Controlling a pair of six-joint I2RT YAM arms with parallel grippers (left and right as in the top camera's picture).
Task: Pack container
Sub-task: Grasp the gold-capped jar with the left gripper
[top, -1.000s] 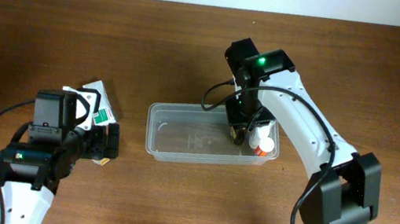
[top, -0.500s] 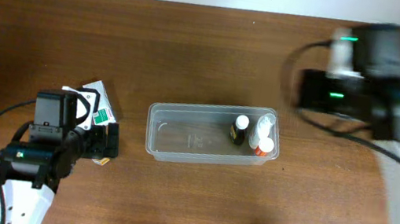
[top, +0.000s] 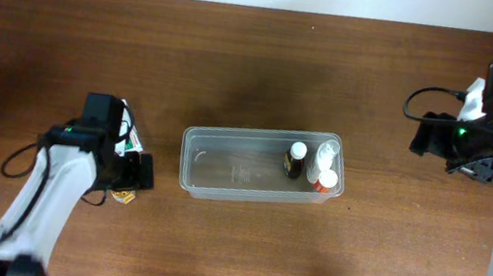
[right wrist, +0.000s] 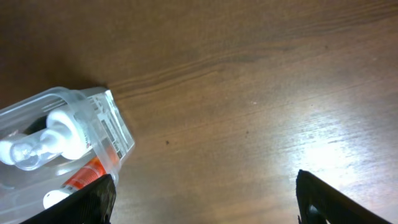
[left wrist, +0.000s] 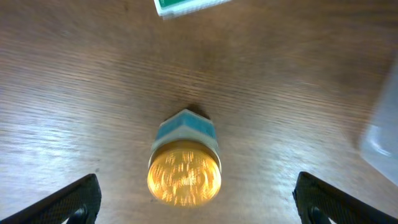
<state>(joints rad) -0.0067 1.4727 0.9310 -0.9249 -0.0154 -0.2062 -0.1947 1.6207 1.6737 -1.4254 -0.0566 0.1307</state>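
The small bottle's base needs to stay free to rest in the container (top: pixel 222 169), so my left gripper should next grab the small bottle's sides near its gold cap (top: pixel 123 195).
The clear container (top: pixel 222 169) lies at the table's middle. At its right end are a dark bottle with a white cap (top: pixel 296 159), a white bottle (top: pixel 325 155) and an orange-and-white bottle (top: pixel 326 180). My right gripper (top: pixel 434 140) hangs open over bare wood to the container's right; in the right wrist view its jaws (right wrist: pixel 205 199) hold nothing, and the container's corner (right wrist: pixel 115 134) sits at the left. My left gripper (left wrist: pixel 199 202) is wide open above a small gold-capped jar (left wrist: pixel 184 174) with a blue-and-white label, which lies on the table between the fingers, untouched.
A green-and-white packet (top: pixel 128 143) lies just behind the jar, its edge showing at the top of the left wrist view (left wrist: pixel 186 5). The container's left end (left wrist: pixel 382 124) shows at that view's right edge. The table is dark wood.
My right gripper let go of the dark bottle inside the container, opened, and swung up and away to the far right. The left arm shifted slightly over the gold-capped jar.
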